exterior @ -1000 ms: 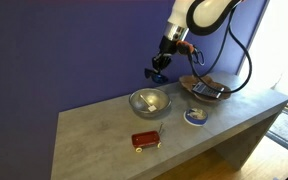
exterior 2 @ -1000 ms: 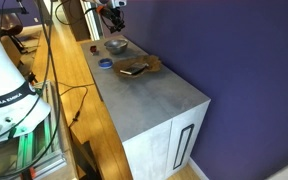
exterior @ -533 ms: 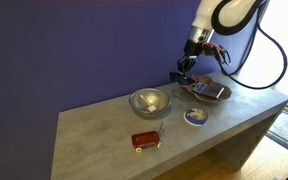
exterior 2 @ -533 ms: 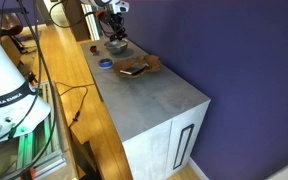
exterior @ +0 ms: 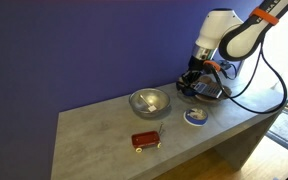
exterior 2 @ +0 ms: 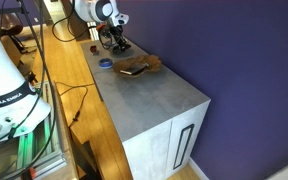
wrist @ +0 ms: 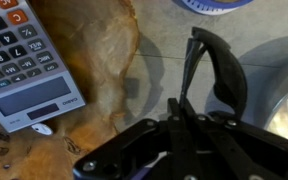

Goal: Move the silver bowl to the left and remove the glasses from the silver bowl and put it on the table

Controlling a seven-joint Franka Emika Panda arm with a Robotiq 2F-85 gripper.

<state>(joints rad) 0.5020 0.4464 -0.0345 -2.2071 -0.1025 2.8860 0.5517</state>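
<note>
My gripper should lower the glasses onto the table before it opens. The glasses hang above the table close to the wooden tray, so they would fall short if I opened now.
The silver bowl [exterior: 149,101] stands on the grey table [exterior: 104,135], and no glasses show in it. My gripper [exterior: 191,82] hangs low to the right of the bowl, at the near edge of the wooden tray [exterior: 210,92]. In the wrist view my gripper [wrist: 179,112] is shut on the thin dark glasses [wrist: 224,75], which stick out from the fingers just above the table [wrist: 154,65]. In an exterior view the gripper [exterior 2: 115,40] hides most of the bowl.
The wooden tray [wrist: 94,55] holds a calculator [wrist: 19,60]. A blue-and-white dish [exterior: 195,116] sits in front of the tray and also shows in the wrist view [wrist: 219,3]. A red toy wagon [exterior: 145,140] lies near the table's front edge.
The arm has moved from above the bowl to the right, toward the tray, and has come down close to the table.
</note>
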